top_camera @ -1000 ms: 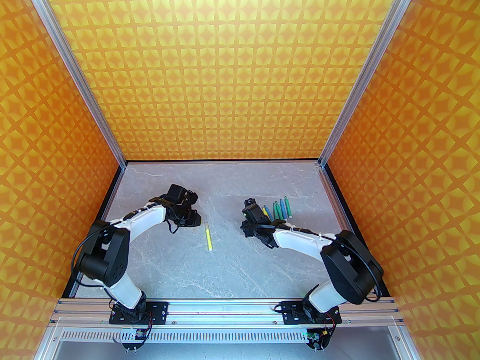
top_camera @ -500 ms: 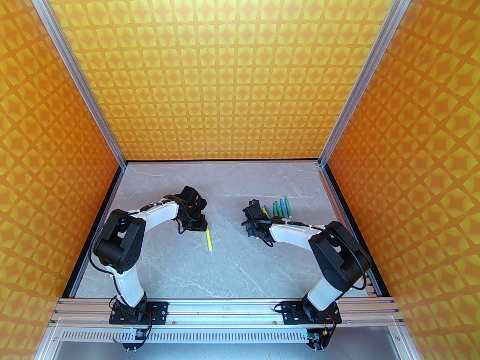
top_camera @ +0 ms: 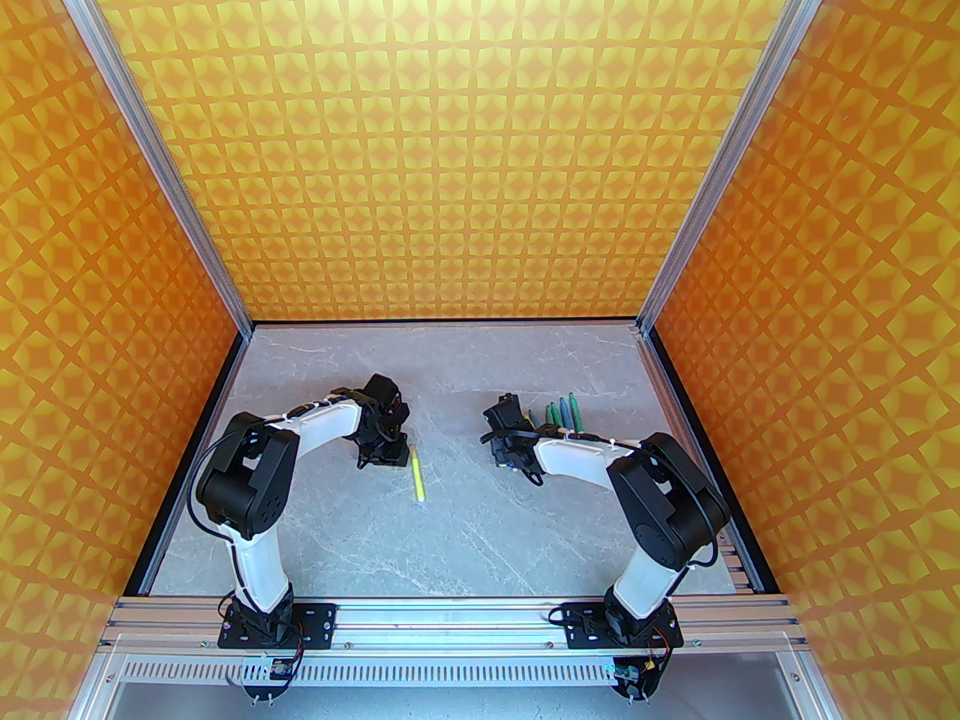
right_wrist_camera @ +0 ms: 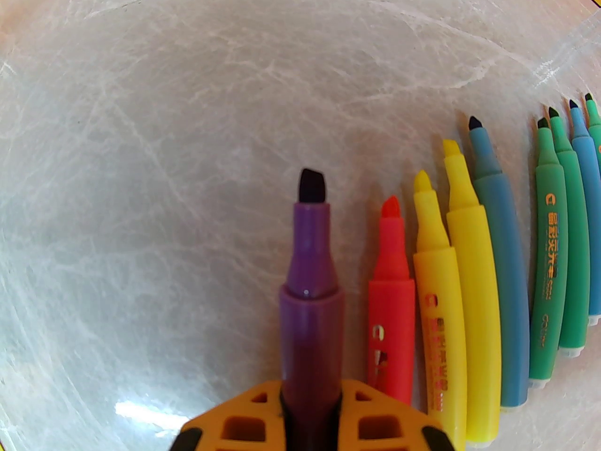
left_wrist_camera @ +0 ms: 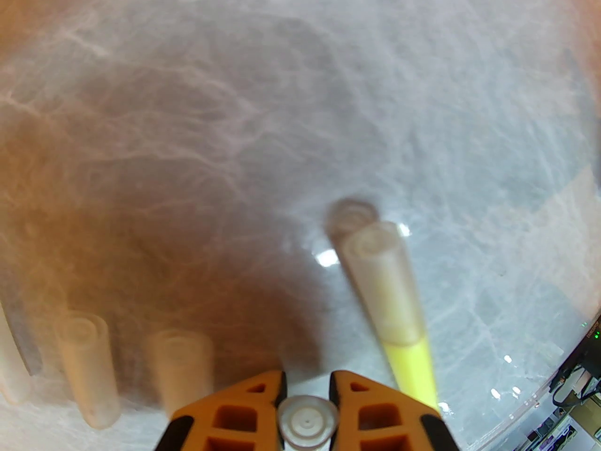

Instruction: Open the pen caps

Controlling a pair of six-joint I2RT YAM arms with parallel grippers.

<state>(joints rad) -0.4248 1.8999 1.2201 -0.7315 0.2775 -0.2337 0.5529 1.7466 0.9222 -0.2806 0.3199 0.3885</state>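
The purple pen (right_wrist_camera: 310, 270) hangs low over empty table, alongside the red pen. It now comes free as my right gripper opens.
My left gripper (left_wrist_camera: 306, 385) is shut on a clear pen cap (left_wrist_camera: 307, 422), seen end-on between the orange fingers. Just right of it lies a yellow pen (left_wrist_camera: 412, 369) with its clear cap (left_wrist_camera: 378, 280) still on; from above this pen (top_camera: 417, 477) lies beside the left gripper (top_camera: 384, 456). Loose caps (left_wrist_camera: 87, 369) lie on the table to the left. My right gripper (right_wrist_camera: 311, 388) is shut on an uncapped purple pen (right_wrist_camera: 310, 270) with a dark chisel tip. From above, the right gripper (top_camera: 504, 456) sits just left of the pen row.
A row of several uncapped pens (right_wrist_camera: 469, 299), red, yellow, blue and green, lies side by side right of the purple pen, at the table's right middle (top_camera: 559, 413). Patterned orange walls enclose the grey marble table (top_camera: 465, 537).
Both arms' elbows have swung inward. The left gripper has shifted right, up to the far end of the yellow pen. The right gripper has edged back toward the pen row.
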